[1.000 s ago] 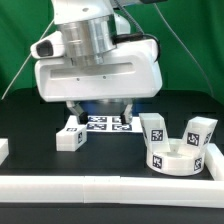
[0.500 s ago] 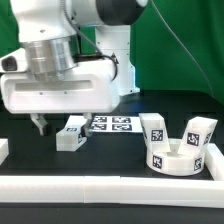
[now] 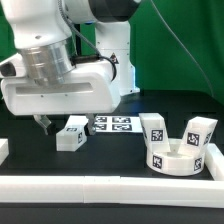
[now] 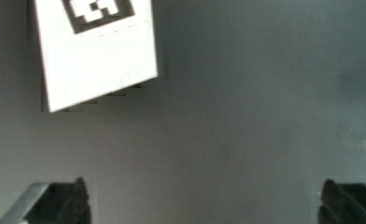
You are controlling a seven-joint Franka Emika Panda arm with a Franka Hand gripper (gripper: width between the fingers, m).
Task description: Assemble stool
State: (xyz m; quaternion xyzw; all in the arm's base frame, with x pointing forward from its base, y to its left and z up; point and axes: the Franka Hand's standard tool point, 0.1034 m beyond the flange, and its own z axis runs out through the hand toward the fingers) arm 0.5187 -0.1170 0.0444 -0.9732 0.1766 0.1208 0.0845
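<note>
The loose leg should be joined to the round white seat (image 3: 176, 160), so my gripper will grab the leg by its plain white end (image 3: 68, 143) next.
The round white seat (image 3: 176, 160) lies at the exterior view's right with two tagged legs (image 3: 155, 130) (image 3: 200, 131) standing up from it. A third white leg (image 3: 70, 133) lies loose on the black table beside the marker board (image 3: 112, 124). My gripper (image 3: 42, 124) hangs low by that loose leg, its fingers showing to either side of it in the exterior view. In the wrist view my gripper (image 4: 206, 205) is open and empty over bare table. Its dark fingertips (image 4: 59, 204) stand wide apart, and the loose white tagged leg (image 4: 95, 50) lies ahead of them, apart from them.
A long white rail (image 3: 110, 186) runs along the front of the table and bends up at the exterior view's right (image 3: 216, 160). A short white piece (image 3: 3, 150) lies at the left edge. A green curtain hangs behind.
The arm has swung from over the marker board to the exterior view's left, exposing more of the board. It has barely shifted in the last half second. The parts have not moved.
</note>
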